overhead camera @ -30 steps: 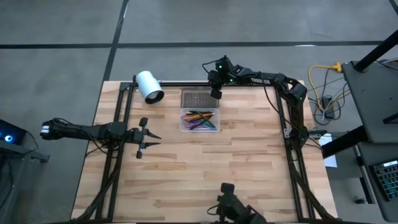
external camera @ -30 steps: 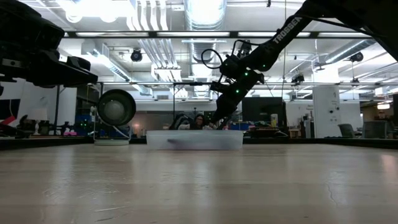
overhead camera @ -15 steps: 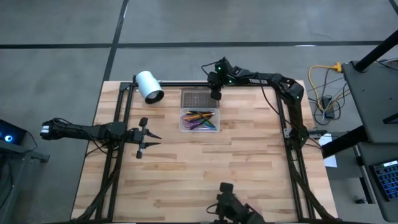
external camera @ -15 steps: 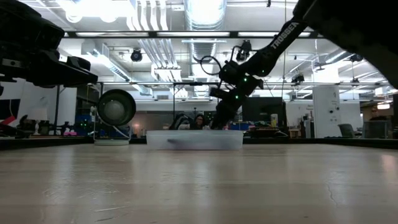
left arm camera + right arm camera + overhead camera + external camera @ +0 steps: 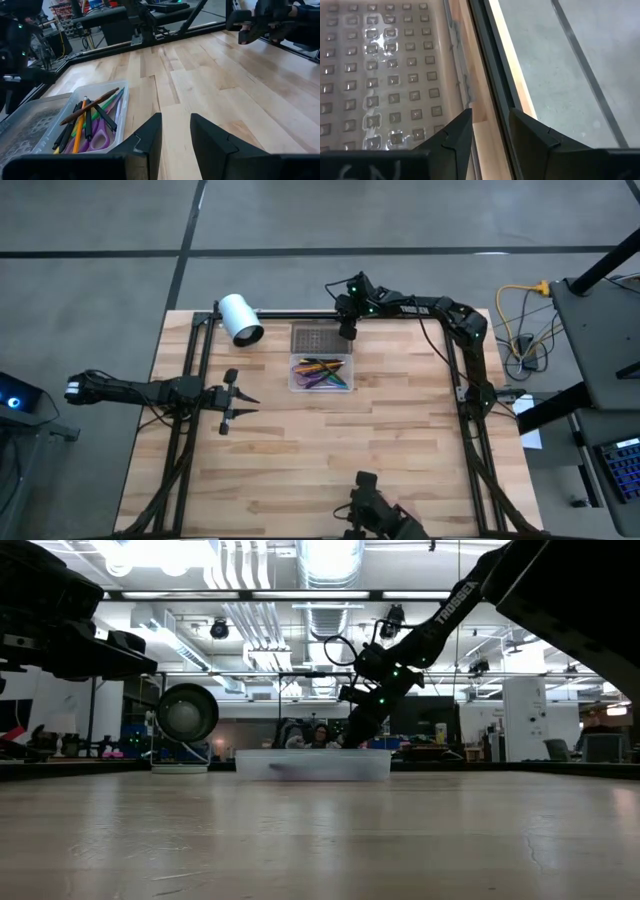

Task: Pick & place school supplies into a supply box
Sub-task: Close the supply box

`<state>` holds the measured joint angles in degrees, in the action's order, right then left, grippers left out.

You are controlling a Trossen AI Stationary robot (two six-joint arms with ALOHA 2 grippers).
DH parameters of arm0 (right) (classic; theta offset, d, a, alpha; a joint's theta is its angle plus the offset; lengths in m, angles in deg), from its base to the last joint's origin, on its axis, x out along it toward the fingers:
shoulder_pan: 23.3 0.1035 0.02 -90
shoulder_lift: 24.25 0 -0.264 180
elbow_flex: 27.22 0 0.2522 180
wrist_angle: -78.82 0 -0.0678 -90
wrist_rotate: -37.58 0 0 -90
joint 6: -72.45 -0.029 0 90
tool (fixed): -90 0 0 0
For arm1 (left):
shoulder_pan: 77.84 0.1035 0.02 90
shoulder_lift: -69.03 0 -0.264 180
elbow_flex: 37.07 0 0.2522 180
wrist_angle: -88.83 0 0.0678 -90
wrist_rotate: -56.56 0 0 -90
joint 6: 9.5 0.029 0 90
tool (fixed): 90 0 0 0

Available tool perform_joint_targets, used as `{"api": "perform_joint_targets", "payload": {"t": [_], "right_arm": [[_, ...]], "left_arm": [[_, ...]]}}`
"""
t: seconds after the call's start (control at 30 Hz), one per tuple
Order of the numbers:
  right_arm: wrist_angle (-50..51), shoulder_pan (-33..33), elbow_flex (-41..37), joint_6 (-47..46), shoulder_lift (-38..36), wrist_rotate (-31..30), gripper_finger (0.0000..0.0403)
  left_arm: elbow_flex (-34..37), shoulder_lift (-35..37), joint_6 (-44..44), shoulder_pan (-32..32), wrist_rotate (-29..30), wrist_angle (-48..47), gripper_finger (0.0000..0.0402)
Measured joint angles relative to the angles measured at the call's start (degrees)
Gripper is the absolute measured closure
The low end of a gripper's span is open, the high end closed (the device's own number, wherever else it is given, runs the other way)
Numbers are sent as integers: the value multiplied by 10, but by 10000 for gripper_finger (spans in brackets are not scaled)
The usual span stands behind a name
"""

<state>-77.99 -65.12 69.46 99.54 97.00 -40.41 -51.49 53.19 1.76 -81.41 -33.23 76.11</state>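
Observation:
My right gripper will next shut the supply box (image 5: 320, 373) over the pens, so it will grab the dotted lid by its long outer edge (image 5: 325, 322).
The clear supply box (image 5: 320, 373) stands on the wooden table at far centre. In it lie several pens and pencils (image 5: 87, 120) and purple-handled scissors (image 5: 98, 141). Its grey dotted lid (image 5: 318, 339) lies open and flat on the table on the box's far side. My right gripper (image 5: 347, 332) hovers open at the lid's far right corner, slanting down; in the right wrist view its fingers (image 5: 490, 125) straddle the strip of table beside the lid's edge. My left gripper (image 5: 228, 402) waits open at the table's left, holding nothing. My right gripper: one fingertip (image 5: 462, 122) stands right at the lid's far edge (image 5: 461, 90), coming slanting down from the far right. I cannot tell whether it touches the lid.
A white cylinder (image 5: 240, 318) lies at the far left of the table, next to the lid. Black frame rails (image 5: 455, 380) run along the table's left, right and far edges. The near half of the table (image 5: 330, 450) is bare wood.
My right gripper has sunk a little toward the lid's far right corner. The box, the lid and my left gripper have kept still.

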Motion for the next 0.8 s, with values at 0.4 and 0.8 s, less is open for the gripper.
{"api": "perform_joint_targets", "payload": {"t": [0.4, 0.8], "right_arm": [[26, 0, 0, -5, 0, 0, 289], [48, -2, 0, -9, 0, 0, 290]], "left_arm": [[0, 0, 0, 0, 0, 0, 315], [0, 0, 0, 0, 0, 0, 315]]}}
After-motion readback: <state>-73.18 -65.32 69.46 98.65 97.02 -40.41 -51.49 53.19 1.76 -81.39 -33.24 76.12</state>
